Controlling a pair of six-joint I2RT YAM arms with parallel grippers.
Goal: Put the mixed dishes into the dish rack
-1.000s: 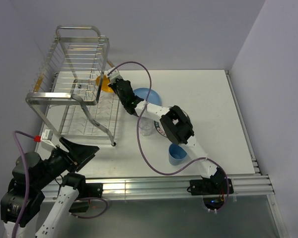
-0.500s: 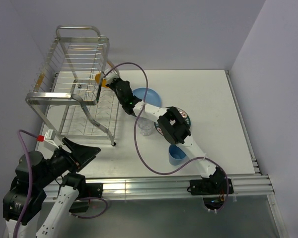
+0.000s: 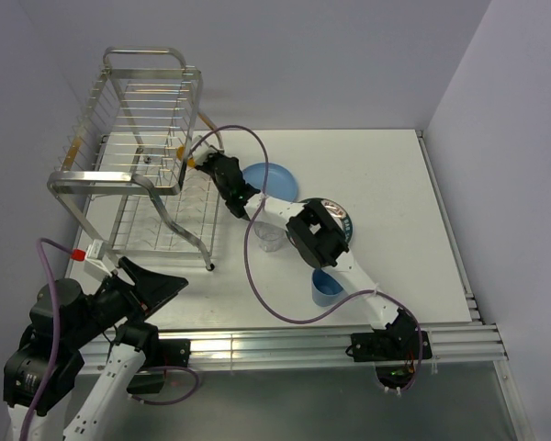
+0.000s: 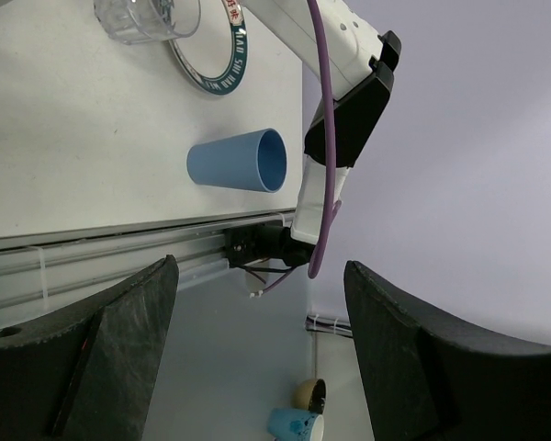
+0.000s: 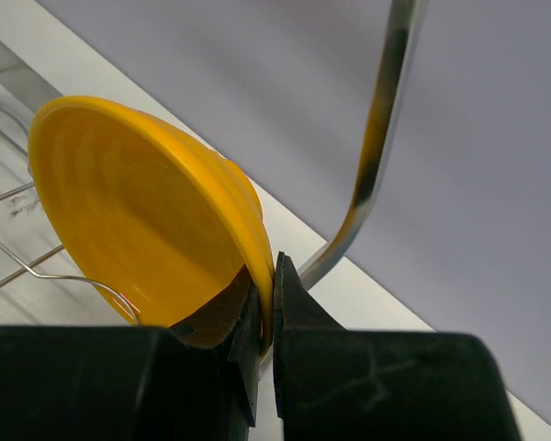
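Note:
Rack wires lie below the orange-yellow bowl [image 3: 192, 160], and the bowl would end leaning in the rack, so it is now time for my right gripper to release the bowl.
The silver wire dish rack [image 3: 142, 161] stands at the far left. My right gripper [image 3: 202, 158] is shut on the rim of the orange-yellow bowl [image 5: 138, 230], which is tilted on edge at the rack's right side. In the top view only a sliver of the bowl [image 3: 192, 160] shows behind the upper tier. The light-blue plate [image 3: 274, 179], the white teal-rimmed plate [image 3: 342, 217], the clear glass [image 3: 269, 235] and the blue cup [image 3: 326, 287] rest on the table. My left gripper [image 3: 161, 285] is open and empty near the front left edge.
A bent rack tube [image 5: 376, 156] runs just right of the bowl, and a rack wire [image 5: 37, 271] crosses below it. The right arm [image 3: 317, 234] lies over the white plate. Two cups [image 4: 298, 418] lie on the floor beyond the table's front rail [image 4: 119, 253].
My right gripper has carried the bowl left toward the rack, and less of the bowl shows behind the upper tier. The left arm has barely shifted.

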